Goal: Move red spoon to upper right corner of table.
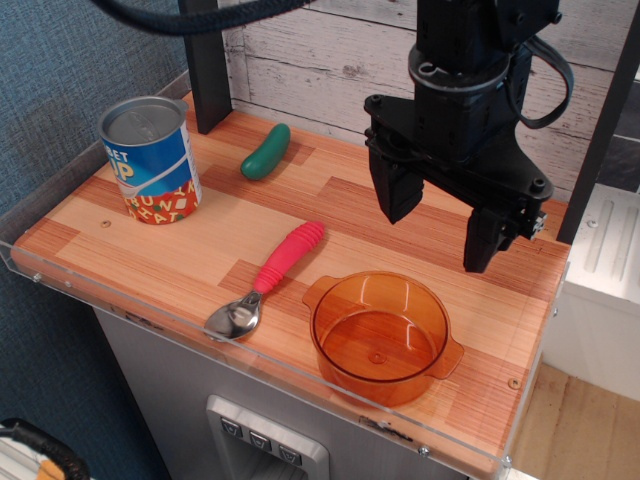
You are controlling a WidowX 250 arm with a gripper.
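My gripper next needs to grab the red spoon by its ribbed pinkish-red handle [290, 256] to move it to the table's upper right corner.
The red spoon [268, 278] lies flat on the wooden table [120, 235] near the front edge, its metal bowl toward the front left and its ribbed pinkish-red handle pointing back right. My gripper [438, 238] hangs open and empty above the right part of the table, behind the orange pot and to the right of the spoon. Its two black fingers [398, 190] point down and stand well apart. Nothing is between them.
A clear orange pot [382, 335] with two small handles stands at the front right, next to the spoon. A blue soup can [150, 160] stands at the left. A green pickle-shaped toy [265, 151] lies at the back. A clear acrylic rim [120, 305] edges the table.
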